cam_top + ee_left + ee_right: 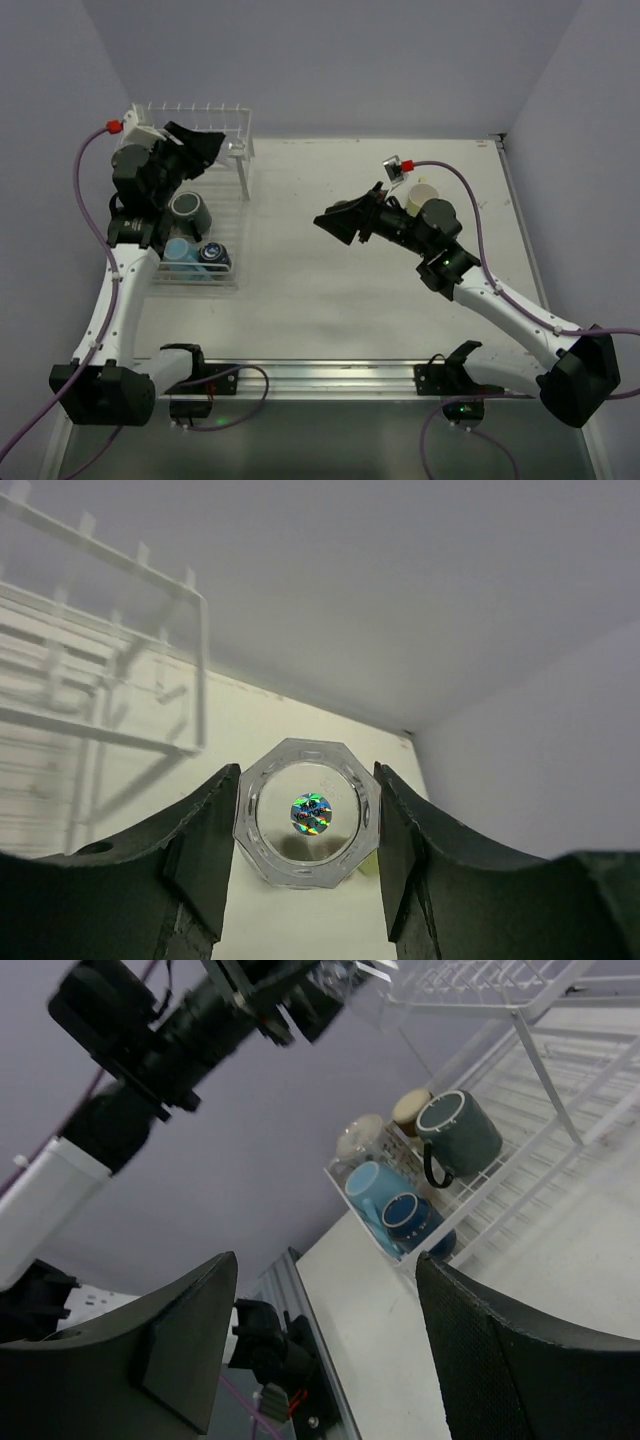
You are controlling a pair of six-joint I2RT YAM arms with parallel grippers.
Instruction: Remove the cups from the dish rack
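My right gripper is going to grab the clear glass cup by its rim [342, 976] next. The cup's base stays free, so the cup can be set upright.
My left gripper [213, 146] is shut on a clear octagonal glass cup [236, 148], held up at the right edge of the white wire dish rack [243, 195]. In the left wrist view the glass [307, 813] sits bottom-on between both fingers, with the rack [200, 670] to its left. A dark grey mug [188, 210], a light blue cup [176, 250] and a dark blue cup [214, 255] lie in the rack's lower tray. The right wrist view also shows a tan cup [410, 1108] and a clear glass [360, 1138] there. My right gripper [335, 222] is open and empty above mid-table.
A pale yellow cup [425, 192] stands on the table at the right, just behind my right arm. The white table [330, 290] lies between the arms. Lilac walls close in the back and sides.
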